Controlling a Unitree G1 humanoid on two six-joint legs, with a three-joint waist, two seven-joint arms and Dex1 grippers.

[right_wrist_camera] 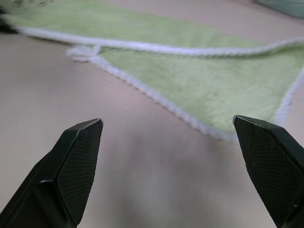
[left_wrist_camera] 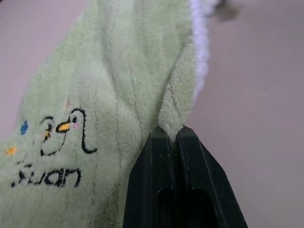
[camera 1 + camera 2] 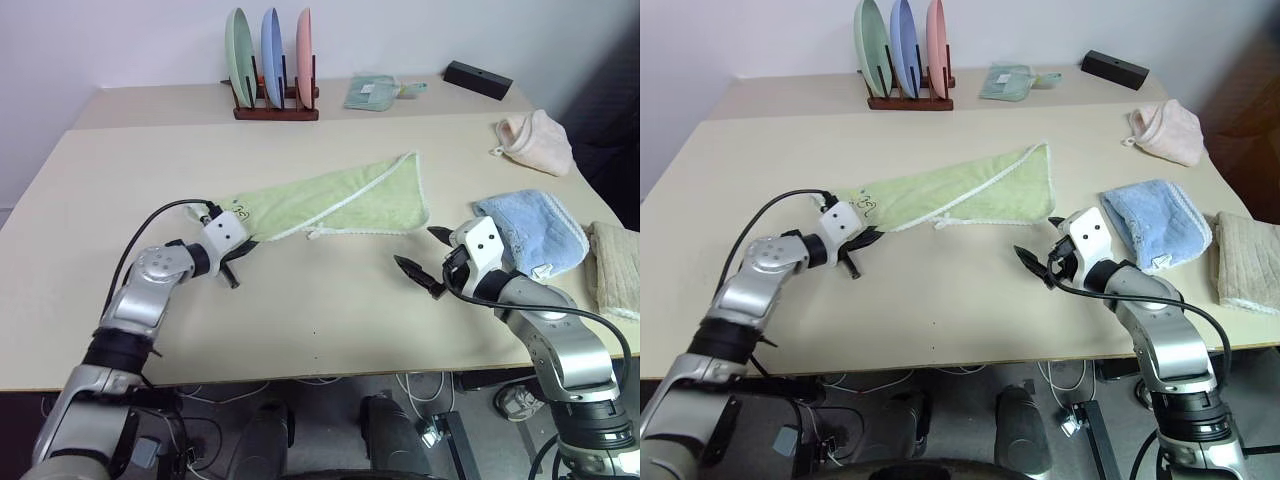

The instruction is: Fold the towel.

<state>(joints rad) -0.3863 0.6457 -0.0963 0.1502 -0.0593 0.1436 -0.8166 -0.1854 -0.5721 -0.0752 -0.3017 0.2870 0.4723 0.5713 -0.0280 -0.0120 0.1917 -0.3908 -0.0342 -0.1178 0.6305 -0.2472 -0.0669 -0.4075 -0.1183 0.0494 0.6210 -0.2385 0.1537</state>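
Note:
The right gripper grabs the green towel by its white-edged corner at the plain end (image 3: 420, 225) (image 1: 228, 132) next, to fold the towel.
The light green towel (image 3: 340, 203) lies spread in a long wedge across the middle of the table, white edging along its near side. Its embroidered mark (image 2: 52, 142) sits at the left corner. My left gripper (image 3: 238, 260) is at that corner, shut on a raised fold of the towel (image 2: 172, 121) just beside the mark. My right gripper (image 3: 425, 252) hovers just off the towel's right corner, near the table surface. Its fingers (image 1: 80, 156) stand wide open with nothing between them, and the towel's edging (image 1: 156, 97) lies a little ahead of them.
A folded light blue towel (image 3: 535, 230) lies right beside my right gripper. Farther right are a beige cloth (image 3: 615, 265) and a pale pink cloth (image 3: 537, 140). At the back stand a plate rack (image 3: 272, 62), a small green dustpan (image 3: 372, 92) and a black box (image 3: 478, 78).

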